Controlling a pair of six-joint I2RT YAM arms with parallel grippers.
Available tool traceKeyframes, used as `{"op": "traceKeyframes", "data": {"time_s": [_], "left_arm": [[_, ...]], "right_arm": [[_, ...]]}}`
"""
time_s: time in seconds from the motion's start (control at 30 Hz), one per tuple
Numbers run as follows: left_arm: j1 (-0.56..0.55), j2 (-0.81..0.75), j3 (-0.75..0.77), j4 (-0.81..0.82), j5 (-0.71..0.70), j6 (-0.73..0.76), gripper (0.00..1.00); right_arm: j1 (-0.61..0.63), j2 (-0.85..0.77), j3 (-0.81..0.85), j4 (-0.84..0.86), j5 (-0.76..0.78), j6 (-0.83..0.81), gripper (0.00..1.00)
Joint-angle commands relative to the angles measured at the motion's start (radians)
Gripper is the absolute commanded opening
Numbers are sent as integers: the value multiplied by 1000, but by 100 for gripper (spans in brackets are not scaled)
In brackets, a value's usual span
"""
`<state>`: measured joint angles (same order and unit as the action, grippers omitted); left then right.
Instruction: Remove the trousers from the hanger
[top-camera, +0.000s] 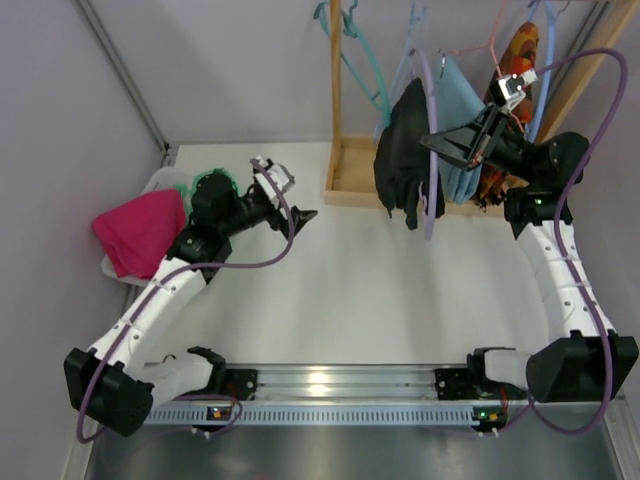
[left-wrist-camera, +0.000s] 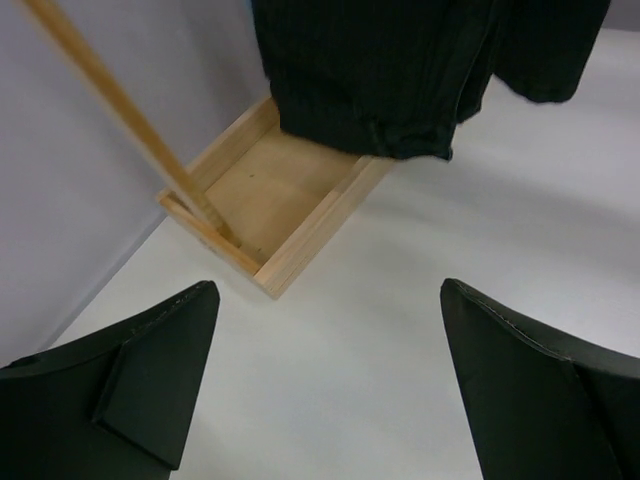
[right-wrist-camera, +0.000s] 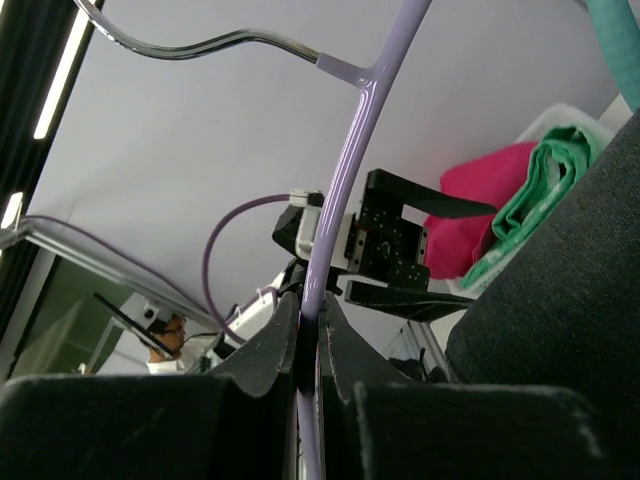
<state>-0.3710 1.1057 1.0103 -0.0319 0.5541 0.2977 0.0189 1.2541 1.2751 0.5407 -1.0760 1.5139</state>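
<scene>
My left gripper should next pinch the black trousers' cloth on the side away from my right gripper, to pull them off the hanger.
Black trousers hang on a lilac hanger beside the wooden rack, their hems showing in the left wrist view. My right gripper is shut on the lilac hanger, its jaws pinching the hanger's rod; dark trouser cloth fills the right of that view. My left gripper is open and empty over the white table, left of the trousers, with both black fingers apart.
A wooden rack with a box base and upright post stands at the back; the base also shows in the left wrist view. A light blue garment and other hangers hang there. A white basket with pink cloth sits at left.
</scene>
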Motion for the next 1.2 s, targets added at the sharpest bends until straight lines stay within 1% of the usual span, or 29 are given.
{"op": "traceKeyframes", "data": {"time_s": [0.0, 0.03, 0.07, 0.13, 0.17, 0.2, 0.23, 0.27, 0.3, 0.37, 0.5, 0.63, 0.73, 0.83, 0.93, 1.03, 1.1, 1.13, 1.17], "left_arm": [[-147, 6, 2, 170, -95, 23, 99], [-190, 11, 2, 187, -130, 12, 99], [-277, 14, 4, 217, -207, -23, 99], [-359, 22, -1, 245, -275, -51, 99], [-440, 26, -6, 288, -343, -66, 99], [-480, 32, -9, 305, -385, -69, 99], [-518, 49, -9, 326, -410, -75, 99], [-579, 65, -7, 358, -431, -83, 99], [-606, 74, -3, 375, -468, -86, 99], [-666, 117, 2, 398, -488, -81, 98], [-720, 183, 10, 490, -543, -68, 99], [-737, 249, 68, 530, -627, -75, 99], [-740, 275, 82, 570, -658, -81, 99], [-741, 292, 96, 579, -651, -78, 99], [-749, 319, 120, 587, -710, -65, 99], [-749, 332, 131, 593, -715, -58, 99], [-749, 345, 136, 593, -724, -52, 96], [-749, 352, 137, 593, -737, -42, 93], [-749, 358, 139, 593, -750, -39, 87]], "right_arm": [[-10, -94, -42, 162, -7, -47, 0], [-8, -123, -55, 150, -7, -55, 0], [-8, -139, -81, 137, -7, -69, 0], [-10, -177, -105, 104, -7, -86, 0], [-8, -189, -126, 94, -9, -99, 0], [-8, -200, -135, 81, -12, -107, 0], [-10, -223, -152, 56, -13, -115, 0], [-10, -234, -160, 41, -15, -129, 0], [-10, -252, -164, 27, -19, -135, 0], [-10, -266, -174, -23, -22, -159, 0], [-8, -291, -174, -70, -28, -184, 0], [-10, -309, -155, -119, -42, -208, 0], [-8, -318, -146, -160, -45, -233, 0], [-8, -324, -148, -163, -42, -236, 0], [-10, -329, -149, -168, -42, -235, 0], [-10, -335, -152, -174, -41, -236, 0], [-10, -337, -152, -176, -44, -238, 0], [-10, -335, -154, -176, -44, -238, 0], [-10, -335, -152, -177, -45, -238, 0]]}}
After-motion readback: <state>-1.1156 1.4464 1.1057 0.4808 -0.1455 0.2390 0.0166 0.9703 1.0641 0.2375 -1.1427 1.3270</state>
